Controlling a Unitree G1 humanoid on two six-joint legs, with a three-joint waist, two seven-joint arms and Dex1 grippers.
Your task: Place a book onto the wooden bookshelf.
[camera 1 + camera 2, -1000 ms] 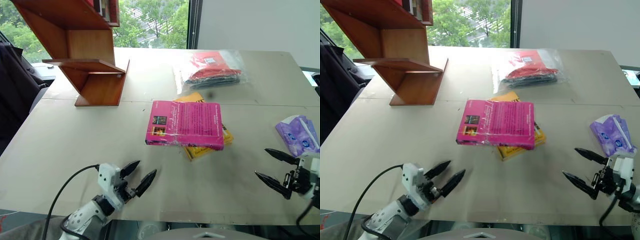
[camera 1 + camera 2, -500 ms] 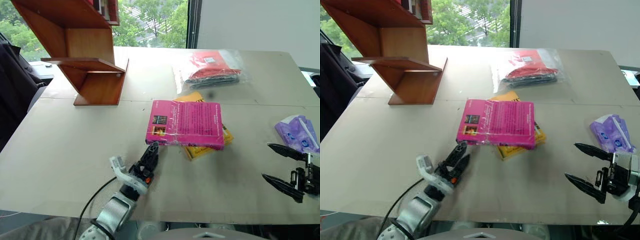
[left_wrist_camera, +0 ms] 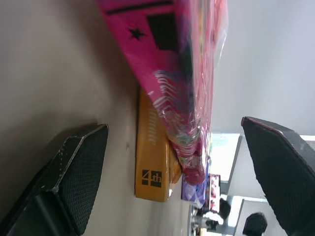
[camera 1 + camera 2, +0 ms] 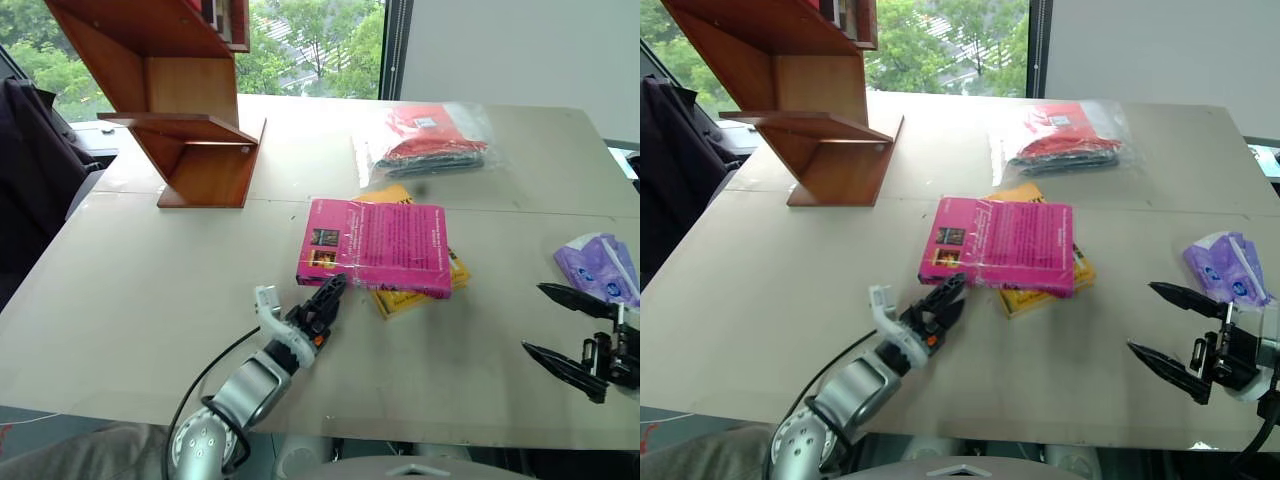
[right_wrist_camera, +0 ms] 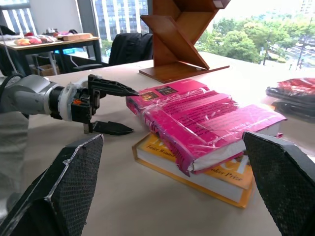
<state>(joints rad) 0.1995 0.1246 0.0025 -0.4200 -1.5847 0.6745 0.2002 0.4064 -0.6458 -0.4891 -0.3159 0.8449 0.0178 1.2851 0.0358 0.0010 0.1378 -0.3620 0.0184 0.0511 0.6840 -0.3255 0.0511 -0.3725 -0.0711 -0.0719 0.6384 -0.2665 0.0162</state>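
Observation:
The left gripper grabs the magenta book [image 3: 167, 64] by its spine next, to put the book onto the wooden bookshelf.
The magenta book [image 4: 378, 247] lies flat mid-table on a yellow book [image 4: 418, 293]. My left gripper [image 4: 334, 290] is open and turned on its side, one finger above the other, just short of the book's near left corner. The right wrist view shows the upper finger [image 5: 114, 88] level with the cover and the lower finger [image 5: 112, 129] by the tabletop. In the left wrist view the book [image 3: 167, 64] stands ahead, between the fingers. My right gripper [image 4: 542, 322] hovers open off to the book's right, nothing in it. The wooden bookshelf [image 4: 185, 110] stands at the far left.
A clear plastic bag of red items [image 4: 432, 135] lies at the back of the table. A purple tissue pack [image 4: 598, 265] sits by the right edge, near my right gripper. A dark chair [image 4: 30, 170] stands beyond the table's left edge.
My left gripper has moved right and forward to the book's near corner and rolled, so its fingers now stand one above the other. The right gripper has risen slightly.

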